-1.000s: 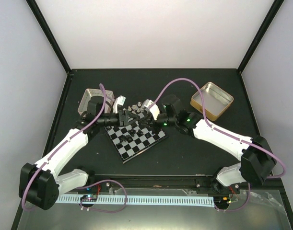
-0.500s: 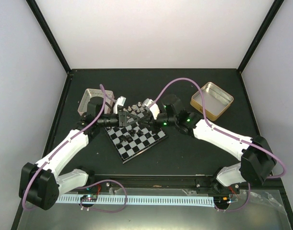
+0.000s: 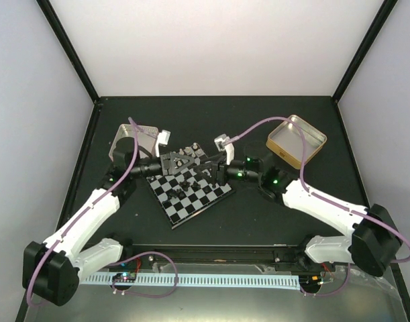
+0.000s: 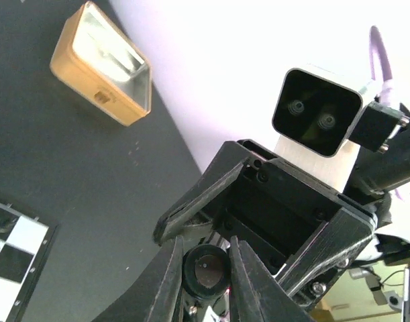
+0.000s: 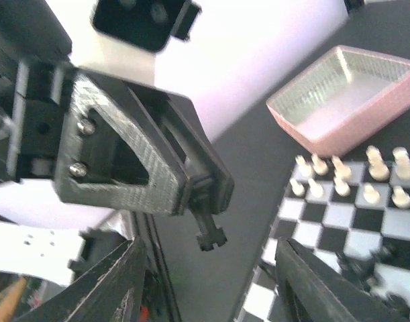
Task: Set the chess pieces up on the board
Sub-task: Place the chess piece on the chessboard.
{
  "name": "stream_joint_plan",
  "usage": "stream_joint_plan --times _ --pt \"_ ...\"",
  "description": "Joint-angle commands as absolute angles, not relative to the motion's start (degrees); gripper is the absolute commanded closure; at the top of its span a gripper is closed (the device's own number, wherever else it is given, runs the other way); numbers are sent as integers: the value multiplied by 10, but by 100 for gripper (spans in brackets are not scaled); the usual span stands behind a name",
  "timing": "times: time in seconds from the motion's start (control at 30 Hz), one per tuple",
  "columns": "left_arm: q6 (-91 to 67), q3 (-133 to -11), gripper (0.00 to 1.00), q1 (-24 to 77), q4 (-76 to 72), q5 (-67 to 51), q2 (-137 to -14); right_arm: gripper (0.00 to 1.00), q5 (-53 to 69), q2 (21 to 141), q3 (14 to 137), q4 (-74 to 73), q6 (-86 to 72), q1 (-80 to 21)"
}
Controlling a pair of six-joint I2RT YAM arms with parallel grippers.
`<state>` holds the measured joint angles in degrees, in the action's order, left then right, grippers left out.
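Next, my right gripper takes hold of the black chess piece by its notched top [image 5: 211, 239], so the round base stays free to stand on the board.
Above the far edge of the board [image 3: 186, 212] my two grippers meet tip to tip. My left gripper [image 3: 186, 163] is shut on a black chess piece [image 4: 206, 270] by its round base. In the right wrist view that piece [image 5: 211, 231] sticks out of the left gripper [image 5: 203, 191] with a notched, rook-like top. My right gripper [image 5: 208, 248] is open, one finger on either side of the piece and clear of it. Pale chess pieces [image 5: 339, 176] stand in rows on the board's far squares [image 5: 325, 218]. A few black ones [image 3: 172, 194] stand nearer the front.
A gold tin [image 3: 296, 139] lies open at the back right. A pink tin [image 3: 126, 139] lies open at the back left, close behind the left arm. Black frame posts and pale walls enclose the dark table.
My right gripper has opened, let go of the black piece and drawn back to the right. My left gripper has closed on that piece. Both wrists have rolled.
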<state>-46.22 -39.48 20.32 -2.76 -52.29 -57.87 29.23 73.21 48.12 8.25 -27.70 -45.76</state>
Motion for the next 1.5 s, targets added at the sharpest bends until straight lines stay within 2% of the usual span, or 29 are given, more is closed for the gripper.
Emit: stream_joint_plan --times 0.0,0.13,0.23,0.33,0.7,1.07,1.23,1.37,1.47 --pt "-539 -408 92 205 -124 -515 -551 44 281 695 453 272 -487 -455" --pt "-623 -416 92 205 -169 -492 -538 46 266 702 436 350 -623 -455" --pt "-680 -414 92 205 -196 -467 -527 55 287 729 432 436 -704 -456" --pt "-729 -409 92 205 -225 -460 -523 61 299 750 441 460 -739 -456" --pt "-788 -391 93 205 -268 -453 -525 75 312 772 470 458 -761 -456" --pt "-793 -382 93 205 -269 -450 -521 77 317 794 485 483 -783 -456" --pt "-791 -377 93 204 -263 -452 -518 87 306 792 503 456 -783 -456" --pt "-771 -374 89 205 -235 -445 -508 96 298 776 503 407 -766 -456" --pt "-737 -377 82 205 -198 -431 -498 99 287 759 498 355 -743 -456"
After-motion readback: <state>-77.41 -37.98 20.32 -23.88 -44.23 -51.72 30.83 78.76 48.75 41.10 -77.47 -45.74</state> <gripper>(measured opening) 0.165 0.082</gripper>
